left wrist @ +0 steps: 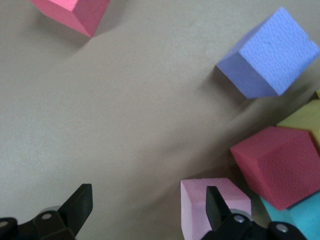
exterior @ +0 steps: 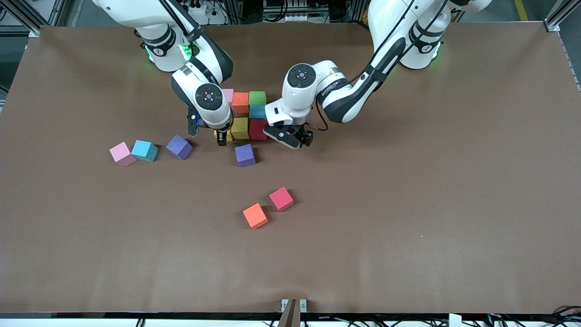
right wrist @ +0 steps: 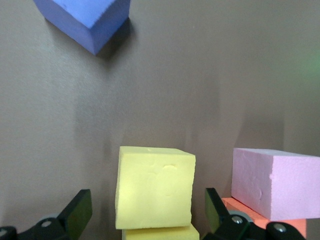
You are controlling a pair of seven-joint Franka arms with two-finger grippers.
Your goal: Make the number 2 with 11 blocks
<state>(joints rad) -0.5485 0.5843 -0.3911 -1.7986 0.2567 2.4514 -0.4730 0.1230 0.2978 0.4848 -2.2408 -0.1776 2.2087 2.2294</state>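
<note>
I should next grip the pale pink block [left wrist: 197, 210] by its opposite sides with my left gripper, to build on the started number 2.
A tight cluster of blocks sits mid-table: pink [exterior: 228, 95], orange [exterior: 240, 101], green [exterior: 257, 97], light blue [exterior: 257, 111], yellow [exterior: 239, 127] and crimson [exterior: 257, 129]. My right gripper [exterior: 221, 136] is low at the cluster's edge, open astride a second yellow block [right wrist: 155, 182], with gaps on both sides. My left gripper [exterior: 290, 137] is low beside the crimson block [left wrist: 280, 165], open, with part of a pale pink block between its fingers [left wrist: 212, 197]. One finger overlaps a pale pink block [left wrist: 197, 210]. A purple block [exterior: 245, 155] lies just nearer the camera.
Loose pink [exterior: 121, 153], light blue [exterior: 145, 150] and purple [exterior: 179, 146] blocks lie toward the right arm's end. An orange [exterior: 255, 215] and a magenta cube [exterior: 281, 199] sit nearer the camera. The brown table [exterior: 431, 204] stretches wide toward the left arm's end.
</note>
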